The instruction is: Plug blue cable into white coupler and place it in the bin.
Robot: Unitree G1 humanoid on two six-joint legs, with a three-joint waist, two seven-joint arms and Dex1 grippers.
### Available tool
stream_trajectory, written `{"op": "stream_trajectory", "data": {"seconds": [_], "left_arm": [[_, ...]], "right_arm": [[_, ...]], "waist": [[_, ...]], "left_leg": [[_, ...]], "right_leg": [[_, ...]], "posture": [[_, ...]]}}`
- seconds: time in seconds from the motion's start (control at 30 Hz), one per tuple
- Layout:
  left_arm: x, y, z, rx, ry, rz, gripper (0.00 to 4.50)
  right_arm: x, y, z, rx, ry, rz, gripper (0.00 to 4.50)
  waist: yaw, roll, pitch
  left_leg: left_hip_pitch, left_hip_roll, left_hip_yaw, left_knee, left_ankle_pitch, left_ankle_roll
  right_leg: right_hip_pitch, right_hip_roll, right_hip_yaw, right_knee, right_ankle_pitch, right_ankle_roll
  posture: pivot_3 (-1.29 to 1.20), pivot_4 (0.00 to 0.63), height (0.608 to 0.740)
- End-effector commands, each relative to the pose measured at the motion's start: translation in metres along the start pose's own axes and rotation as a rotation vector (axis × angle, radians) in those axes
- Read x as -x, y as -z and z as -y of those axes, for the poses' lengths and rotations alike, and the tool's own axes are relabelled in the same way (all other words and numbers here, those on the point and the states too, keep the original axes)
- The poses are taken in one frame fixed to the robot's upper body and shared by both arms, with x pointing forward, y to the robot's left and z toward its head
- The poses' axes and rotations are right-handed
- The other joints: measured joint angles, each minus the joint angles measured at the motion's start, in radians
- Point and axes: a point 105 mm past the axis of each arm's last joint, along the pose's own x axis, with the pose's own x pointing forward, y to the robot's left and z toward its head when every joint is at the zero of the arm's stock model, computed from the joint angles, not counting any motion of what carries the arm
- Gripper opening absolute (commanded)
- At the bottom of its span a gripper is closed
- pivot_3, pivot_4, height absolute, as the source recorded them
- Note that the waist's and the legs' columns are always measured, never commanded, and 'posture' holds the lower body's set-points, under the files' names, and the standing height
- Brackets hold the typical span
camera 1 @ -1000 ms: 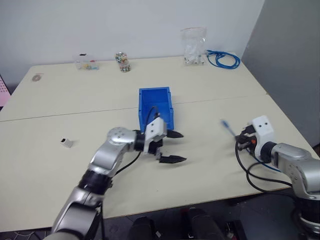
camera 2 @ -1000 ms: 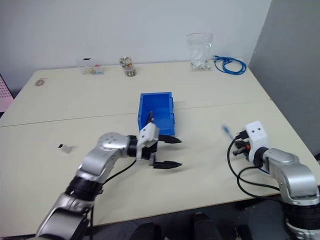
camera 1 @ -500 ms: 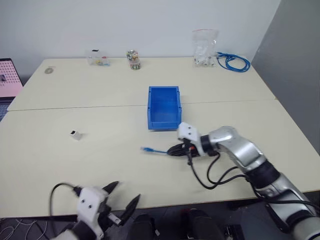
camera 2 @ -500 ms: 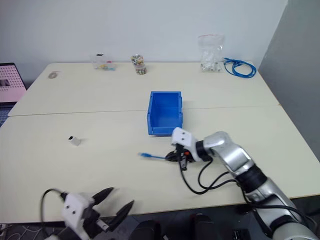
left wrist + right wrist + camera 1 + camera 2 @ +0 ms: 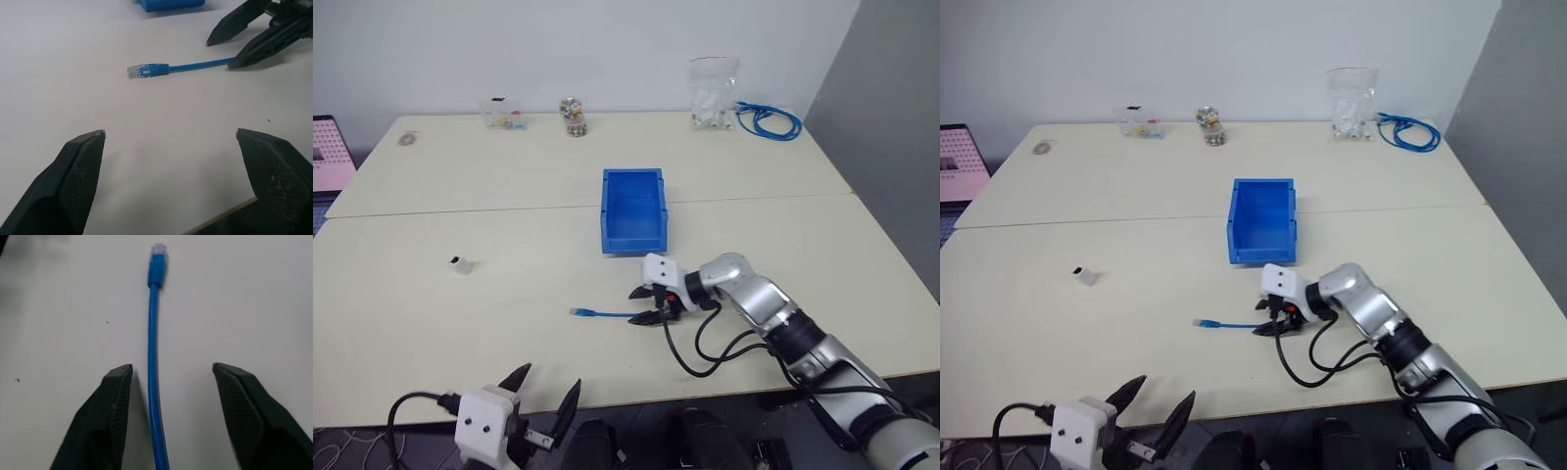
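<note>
I need to grab the blue cable by its plug end [image 5: 583, 311] with my right gripper next. Then I can plug it into the white coupler [image 5: 461, 264].
The blue cable [image 5: 604, 314] lies flat on the table in front of the bin [image 5: 634, 242], its clear plug [image 5: 137, 71] pointing left. My right gripper [image 5: 634, 306] rests at the cable's right end, open, with the cable [image 5: 153, 333] running between its fingers and gripped by neither. The white coupler [image 5: 461, 264] sits alone on the table far to the left. My left gripper [image 5: 551, 377] hangs open at the table's front edge, empty, short of the cable. The left wrist view looks across the bare table at the plug and the right gripper's fingers [image 5: 254, 46].
Along the table's far edge stand a coiled blue cable bundle [image 5: 766, 119], a clear plastic bag [image 5: 715, 90], a small jar [image 5: 574, 116] and a clear box [image 5: 504, 113]. A pink screen [image 5: 328, 157] shows at the left edge.
My right arm swung left across the table with the cable, then its gripper opened and the cable came to rest on the table. My left gripper drew back from the bin to the front edge.
</note>
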Motion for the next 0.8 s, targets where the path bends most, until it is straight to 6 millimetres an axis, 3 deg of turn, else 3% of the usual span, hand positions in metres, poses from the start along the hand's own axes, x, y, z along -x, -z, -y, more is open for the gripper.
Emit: {"op": "stream_trajectory", "data": {"seconds": [0.03,0.13,0.17,0.23,0.27,0.3,0.47,0.6,0.8], "left_arm": [[-0.012,-0.02,-0.031,-0.094,0.141,0.008,4.5],[-0.042,-0.037,-0.061,-0.206,0.347,-0.038,4.5],[-0.053,-0.044,-0.069,-0.234,0.438,-0.071,4.5],[-0.069,-0.046,-0.076,-0.311,0.599,-0.167,4.5],[-0.074,-0.044,-0.076,-0.338,0.666,-0.208,4.5],[-0.079,-0.042,-0.076,-0.36,0.72,-0.239,4.5],[-0.113,-0.036,-0.09,-0.514,0.825,-0.301,4.5],[-0.128,-0.027,-0.079,-0.528,0.967,-0.342,4.5],[-0.126,-0.013,-0.07,-0.537,1.064,-0.359,4.5]], "right_arm": [[0.037,-0.028,-0.01,-0.025,0.079,0.116,3.73],[0.066,-0.033,-0.03,-0.094,0.13,0.194,4.37],[0.075,-0.035,-0.038,-0.116,0.149,0.223,4.37],[0.086,-0.032,-0.053,-0.143,0.168,0.23,4.37],[0.088,-0.026,-0.058,-0.149,0.18,0.198,4.37],[0.09,-0.02,-0.064,-0.155,0.189,0.171,4.37],[0.1,-0.015,-0.082,-0.205,0.225,0.164,4.37],[0.104,-0.018,-0.083,-0.246,0.288,0.186,4.37],[0.108,-0.018,-0.083,-0.275,0.347,0.189,4.37]], "waist": [[0.001,-0.001,0.0],[-0.01,-0.001,0.0],[-0.036,-0.002,0.0],[0.001,0.0,0.002],[0.006,-0.001,0.002],[0.005,0.001,0.002],[-0.012,0.002,0.002],[-0.01,-0.001,0.001],[-0.005,-0.001,0.0]], "left_leg": [[0.0,0.0,-0.001,0.001,0.0,0.0],[0.003,0.001,-0.002,0.001,0.0,0.0],[0.004,0.0,-0.003,0.001,0.0,0.0],[0.003,-0.007,-0.002,0.001,0.0,-0.001],[0.002,0.001,-0.002,0.001,0.002,-0.003],[0.001,0.002,-0.006,0.001,0.002,-0.003],[0.001,0.0,-0.001,0.0,0.002,-0.003],[-0.001,0.001,-0.003,0.0,0.001,-0.003],[-0.001,0.0,-0.005,0.001,0.001,-0.003]], "right_leg": [[-0.001,0.0,-0.001,0.002,0.0,0.0],[-0.001,0.001,0.001,0.008,0.0,0.0],[-0.001,0.002,0.001,0.011,-0.001,-0.001],[0.0,0.001,-0.004,0.015,-0.004,-0.004],[-0.007,0.003,-0.011,0.014,-0.005,-0.005],[-0.001,0.006,-0.017,0.014,-0.005,-0.006],[0.0,0.002,-0.013,0.013,-0.006,-0.007],[-0.001,0.003,-0.016,0.014,-0.006,-0.007],[0.001,0.002,-0.017,0.013,-0.006,-0.007]], "posture": [[0.0,0.15,0.74],[0.0,0.15,0.74],[0.0,0.15,0.74],[0.0,0.15,0.74],[0.0,0.15,0.74],[0.0,0.15,0.74],[0.0,0.15,0.74],[0.0,0.15,0.74],[0.0,0.15,0.74]]}}
